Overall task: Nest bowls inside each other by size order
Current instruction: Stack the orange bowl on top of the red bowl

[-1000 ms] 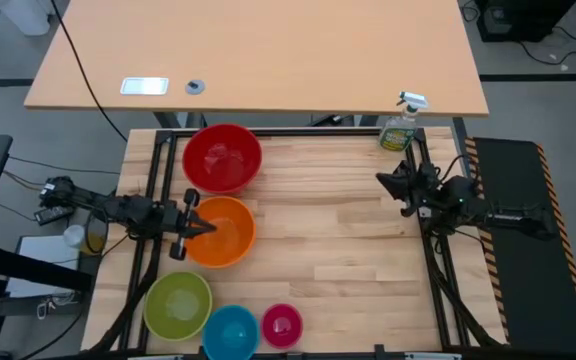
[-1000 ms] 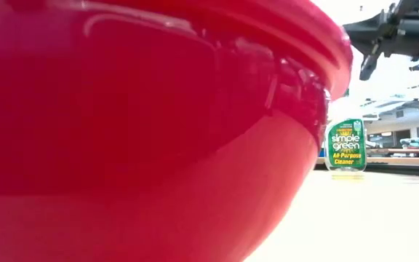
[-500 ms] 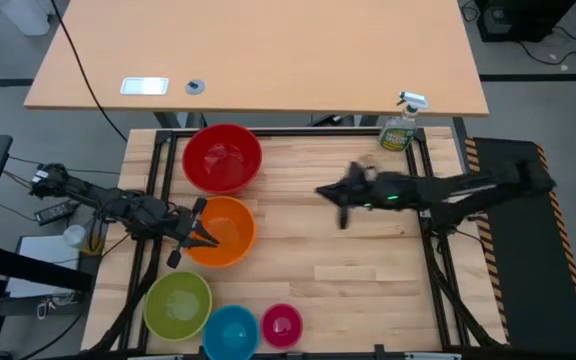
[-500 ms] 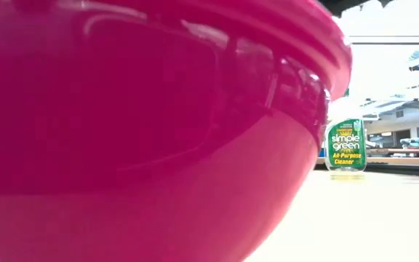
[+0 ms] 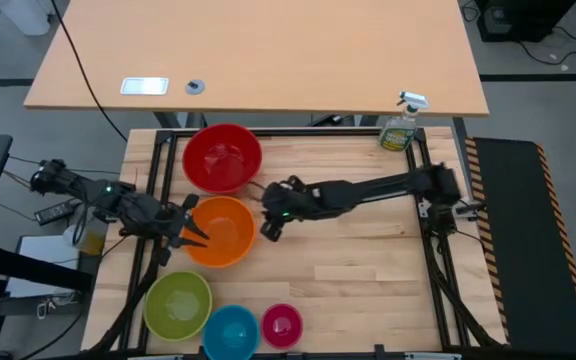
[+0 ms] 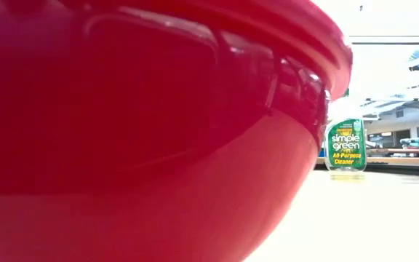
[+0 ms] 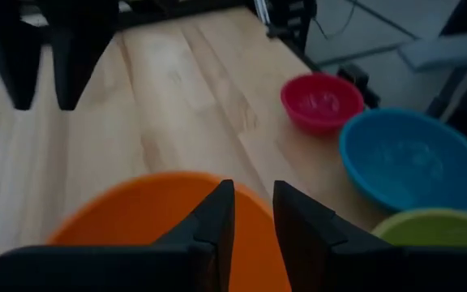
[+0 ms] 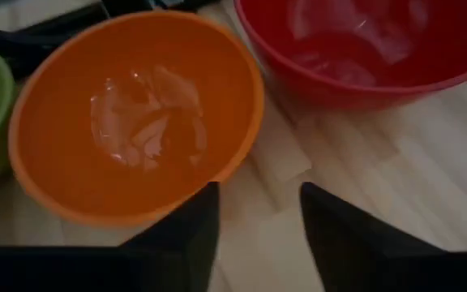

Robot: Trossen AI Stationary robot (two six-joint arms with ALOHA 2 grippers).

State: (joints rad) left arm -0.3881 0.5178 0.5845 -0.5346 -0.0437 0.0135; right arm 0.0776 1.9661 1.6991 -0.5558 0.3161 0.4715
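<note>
The orange bowl has to be nested inside the larger red bowl (image 5: 222, 157), so the robot's right gripper should next grab the orange bowl by its rim (image 5: 255, 234).
Five bowls stand upright on the wooden table. The red bowl (image 5: 222, 157) is at the far left and fills the low view (image 6: 137, 124). The orange bowl (image 5: 224, 231) stands just in front of it. Yellow-green (image 5: 178, 305), blue (image 5: 231, 332) and pink (image 5: 282, 324) bowls line the near edge. My left gripper (image 5: 198, 230) is at the orange bowl's left rim, its fingers a narrow gap apart (image 7: 254, 199). My right gripper (image 5: 266, 222) is open over the table just right of the orange bowl (image 8: 136, 122), with the red bowl (image 8: 363, 49) beside it. My left gripper comes level from the table's left. Its fingers (image 7: 217, 219) are both over the orange bowl's left part. I cannot tell whether they touch the rim. The bowl rests on the table.
A green spray bottle (image 5: 400, 128) stands at the table's far right corner and shows in the low view (image 6: 345, 144). Bare wood lies across the table's middle and right (image 5: 368, 260). A larger desk (image 5: 258, 50) stands beyond the far edge.
My right arm has swept from the table's right edge across to the left, and its gripper now sits beside the orange bowl's right rim. My left gripper has stayed at the bowl's left rim, turning a little. No bowl has moved.
</note>
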